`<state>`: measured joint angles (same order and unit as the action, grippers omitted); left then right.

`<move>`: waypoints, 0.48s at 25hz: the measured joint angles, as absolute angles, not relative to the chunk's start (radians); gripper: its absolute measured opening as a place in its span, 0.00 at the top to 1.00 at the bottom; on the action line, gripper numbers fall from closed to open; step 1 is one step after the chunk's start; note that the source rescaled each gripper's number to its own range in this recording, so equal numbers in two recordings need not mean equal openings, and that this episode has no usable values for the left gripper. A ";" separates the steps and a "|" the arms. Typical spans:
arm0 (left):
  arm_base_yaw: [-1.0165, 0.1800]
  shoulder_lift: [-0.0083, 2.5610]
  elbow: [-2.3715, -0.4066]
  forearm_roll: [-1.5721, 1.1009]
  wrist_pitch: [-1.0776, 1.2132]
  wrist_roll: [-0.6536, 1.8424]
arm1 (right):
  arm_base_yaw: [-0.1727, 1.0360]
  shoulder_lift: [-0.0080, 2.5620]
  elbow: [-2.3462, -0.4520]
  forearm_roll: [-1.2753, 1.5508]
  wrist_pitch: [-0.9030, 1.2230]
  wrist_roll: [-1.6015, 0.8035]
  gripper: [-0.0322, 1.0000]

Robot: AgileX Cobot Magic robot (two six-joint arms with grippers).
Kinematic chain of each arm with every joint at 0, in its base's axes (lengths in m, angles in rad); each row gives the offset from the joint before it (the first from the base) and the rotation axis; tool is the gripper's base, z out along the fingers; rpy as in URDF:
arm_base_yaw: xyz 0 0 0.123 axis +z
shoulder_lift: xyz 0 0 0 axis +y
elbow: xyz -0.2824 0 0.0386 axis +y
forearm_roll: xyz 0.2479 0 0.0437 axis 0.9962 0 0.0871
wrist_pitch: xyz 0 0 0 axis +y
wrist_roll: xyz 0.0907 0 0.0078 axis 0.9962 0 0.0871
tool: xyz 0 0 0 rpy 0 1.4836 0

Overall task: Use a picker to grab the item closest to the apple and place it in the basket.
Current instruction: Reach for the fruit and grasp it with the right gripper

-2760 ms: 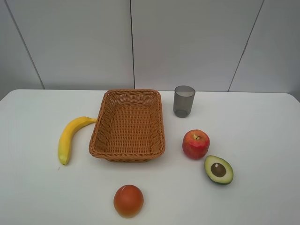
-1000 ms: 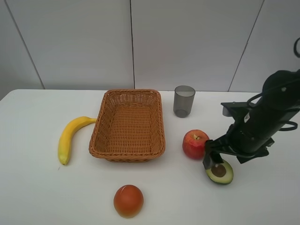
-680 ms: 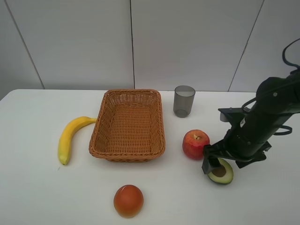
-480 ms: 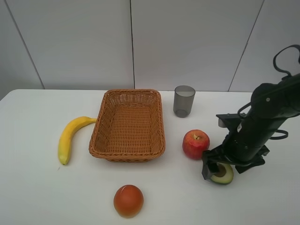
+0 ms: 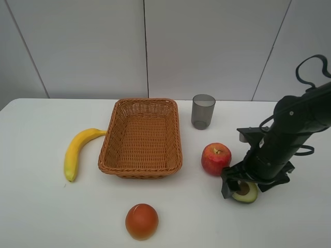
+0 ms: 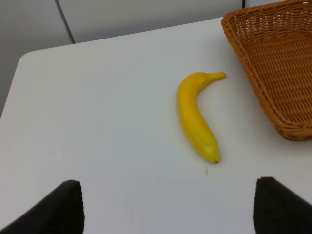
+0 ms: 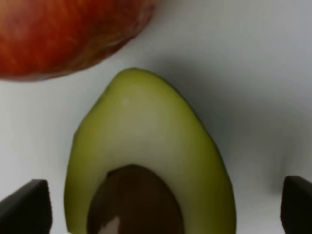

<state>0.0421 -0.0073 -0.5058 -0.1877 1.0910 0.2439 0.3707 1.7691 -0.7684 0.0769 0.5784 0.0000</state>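
Note:
I should close my right gripper on the avocado now, since its fingers reach down past the avocado's cut side to the avocado's sides, near the tabletop.
The red apple sits on the white table, right of the wicker basket. Closest to it lies a halved avocado, cut side up with its brown pit showing. My right gripper is low over the avocado, open, a finger on either side. In the right wrist view the avocado fills the space between the dark fingertips, with the apple just beyond it. My left gripper is open over bare table, and the exterior view does not show it.
A banana lies left of the basket, also seen from the left wrist as banana beside the basket wall. A round orange-red fruit sits near the front edge. A grey cup stands behind the apple.
My right arm entered from the right, then lowered and slid slightly left until its open fingers straddle the avocado. No fruit has moved.

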 joint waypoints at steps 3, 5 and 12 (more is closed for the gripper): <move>0.042 -0.007 -0.506 -0.188 1.091 0.244 | 0.371 1.769 -0.768 0.077 0.575 0.000 0.01; 0.042 -0.007 -0.506 -0.188 1.091 0.244 | 0.371 1.769 -0.768 0.078 0.575 0.000 0.08; 0.042 -0.007 -0.506 -0.188 1.091 0.244 | 0.371 1.769 -0.769 0.080 0.576 0.000 0.96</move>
<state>0.0421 -0.0073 -0.5058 -0.1877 1.0910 0.2439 0.3707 1.7691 -0.7692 0.0799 0.5757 0.0000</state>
